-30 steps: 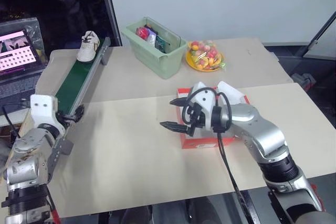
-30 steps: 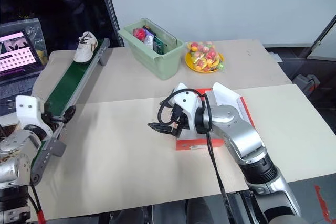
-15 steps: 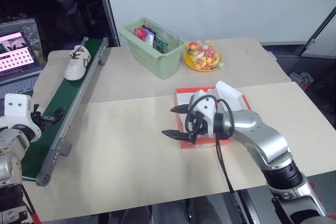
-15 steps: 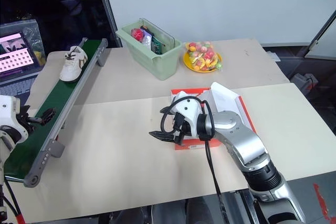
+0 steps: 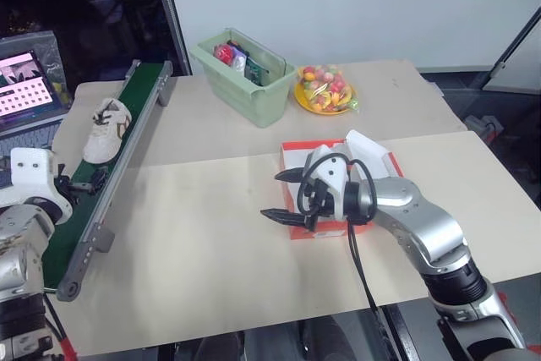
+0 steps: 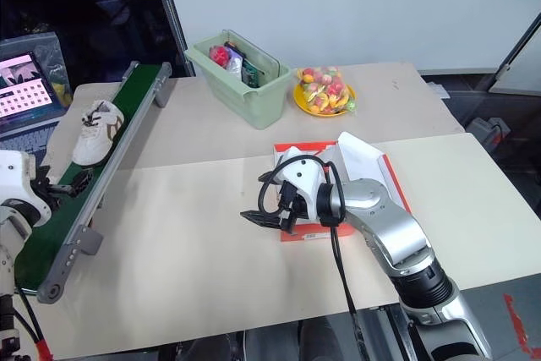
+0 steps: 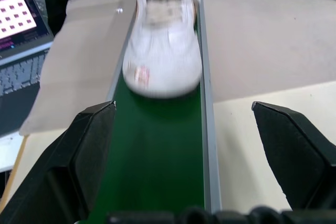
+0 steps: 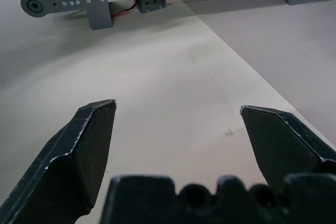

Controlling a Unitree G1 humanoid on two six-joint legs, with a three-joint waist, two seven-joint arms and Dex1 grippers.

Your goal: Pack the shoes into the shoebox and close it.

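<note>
I should lower my left gripper about 3 cm before I close it on the shoe, because the toe of the shoe is still beyond my fingers.
One off-white shoe (image 5: 103,128) with dark laces lies on the green conveyor belt (image 5: 135,95) at the left, about midway along it. My left gripper (image 5: 82,183) hangs open just above the belt's near end, a short way in front of the shoe's toe (image 7: 163,40); nothing is between its fingers. The red-orange shoebox (image 5: 330,231) sits open at centre right, its white-lined lid (image 5: 372,148) tilted up behind. My right gripper (image 5: 283,194) is open and empty, pointing left over the box's left edge, and the right arm hides much of the box.
A pale green bin (image 5: 245,82) of packaged items stands at the back centre, with a yellow plate of toy fruit (image 5: 325,90) to its right. A laptop (image 5: 21,73) sits beyond the belt at far left. Bare beige table (image 5: 194,243) lies between belt and box.
The shoe has ridden down the belt from its far end toward my left gripper. My left arm has shifted slightly leftward; the right arm has stayed put. The camera view shifted a little.
</note>
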